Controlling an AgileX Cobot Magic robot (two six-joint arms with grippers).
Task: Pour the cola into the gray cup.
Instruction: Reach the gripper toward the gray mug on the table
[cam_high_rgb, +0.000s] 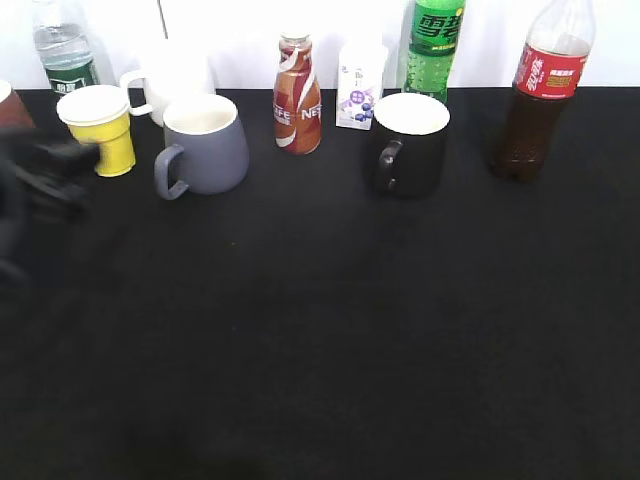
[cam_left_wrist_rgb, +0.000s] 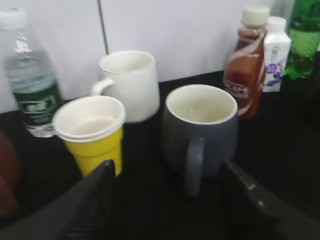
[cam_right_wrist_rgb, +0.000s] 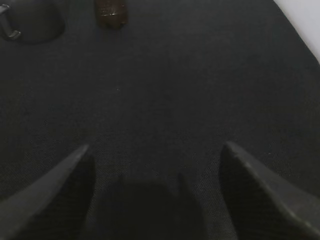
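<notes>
The robot's right gripper will next take hold of the cola by its body just below the label (cam_high_rgb: 537, 109) so it can pour, because its dark liquid (cam_high_rgb: 525, 145) fills the lower half.
The cola (cam_high_rgb: 540, 90), a tall clear bottle of dark liquid with a red label, stands at the back right; its base shows in the right wrist view (cam_right_wrist_rgb: 111, 12). The gray cup (cam_high_rgb: 205, 145) stands at the back left, empty, white inside, handle toward the front left. In the left wrist view the cup (cam_left_wrist_rgb: 200, 130) is just ahead, its handle facing the camera. My left gripper (cam_left_wrist_rgb: 167, 170) is open and empty, a short way in front of the handle; it shows blurred in the exterior view (cam_high_rgb: 70, 165). My right gripper (cam_right_wrist_rgb: 156, 147) is open and empty over bare black cloth.
Along the back stand a water bottle (cam_high_rgb: 62, 45), a yellow paper cup (cam_high_rgb: 100, 125), a white mug (cam_high_rgb: 170, 80), a Nescafe bottle (cam_high_rgb: 297, 95), a small white carton (cam_high_rgb: 360, 85), a green soda bottle (cam_high_rgb: 433, 45) and a black mug (cam_high_rgb: 408, 140). The table is covered in black cloth (cam_high_rgb: 320, 330).
</notes>
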